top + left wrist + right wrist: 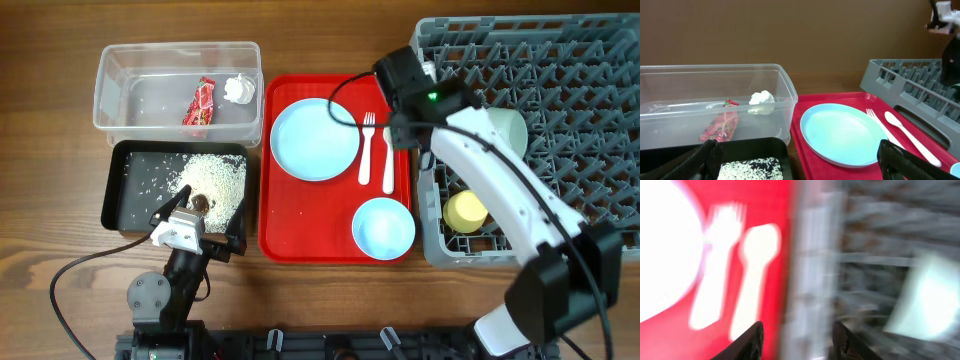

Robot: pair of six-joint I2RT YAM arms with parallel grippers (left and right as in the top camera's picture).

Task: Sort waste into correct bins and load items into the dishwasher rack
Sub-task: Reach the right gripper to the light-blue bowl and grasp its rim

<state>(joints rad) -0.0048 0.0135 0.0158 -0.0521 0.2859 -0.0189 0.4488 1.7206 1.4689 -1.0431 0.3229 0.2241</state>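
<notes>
My right gripper has to grab the light-blue bowl by its rim next. That leaves the bowl's opposite edge free, so the bowl can be loaded tilted into the rack.
The clear tub (115,95) holds the red wrapper (200,104) and white tissue (239,89). The black tray (130,195) holds rice grains (218,178) and a brown scrap (200,203). The light-blue plate (314,139), fork (367,147), spoon (388,160) and light-blue bowl (383,228) lie on the red tray. The mint bowl (505,128) and yellow cup (466,211) sit in the grey rack (570,90). My left gripper (800,170) is open and empty at the black tray's near edge. My right gripper (797,342) is open and empty above the rack's left edge, beside the spoon; its view is blurred.
The flat red tray (285,235) lies between the bins and the rack. The right arm (500,190) stretches over the rack's left part. Bare wooden table (50,150) lies left of the bins.
</notes>
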